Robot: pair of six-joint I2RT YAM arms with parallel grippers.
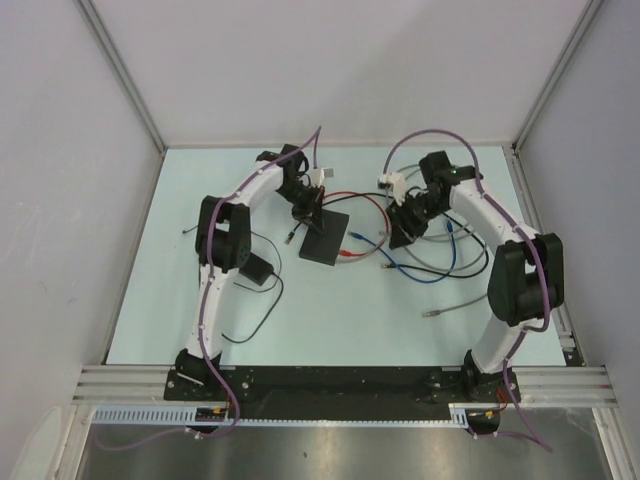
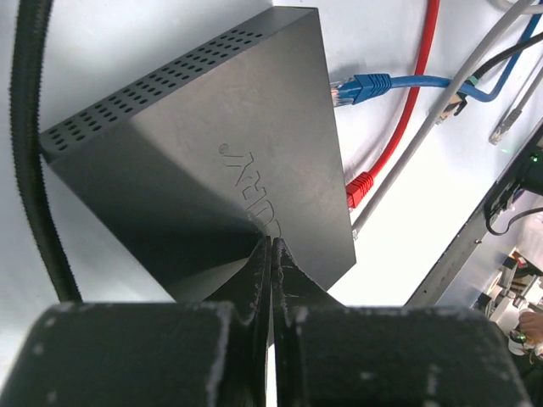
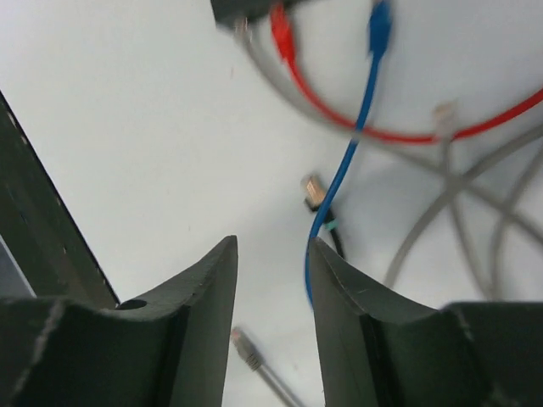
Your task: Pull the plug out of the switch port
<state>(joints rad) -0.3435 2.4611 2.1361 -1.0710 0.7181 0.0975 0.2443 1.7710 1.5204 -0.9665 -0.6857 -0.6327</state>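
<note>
The blue cable [image 3: 344,170] will next be grabbed by my right gripper at the part of the cable trailing behind its plug [image 3: 370,88] to move it aside, since the blue plug is already out of the switch port.
The switch [image 2: 212,161] is a flat matte-black box with vent holes, and it also shows at the table's middle in the top view [image 1: 327,243]. A blue plug [image 2: 361,86] lies unplugged just off its side face, and a red plug [image 2: 360,188] meets that face; a grey cable [image 2: 407,148] ends beside the red plug. My left gripper [image 2: 271,248] is shut and empty, with its tips on the switch's near corner [image 1: 304,220]. My right gripper [image 3: 271,254] is open and empty above the table, right of the switch [image 1: 399,230]. The blue cable [image 3: 344,170] runs past its right finger [image 3: 356,288].
A black power adapter [image 1: 258,269] with a thin cord lies at the left. Red, blue, grey and black cables tangle at the right [image 1: 440,260]. A loose grey plug [image 3: 247,348] lies under my right gripper and a black-cabled plug [image 3: 314,190] lies ahead. White walls surround the table.
</note>
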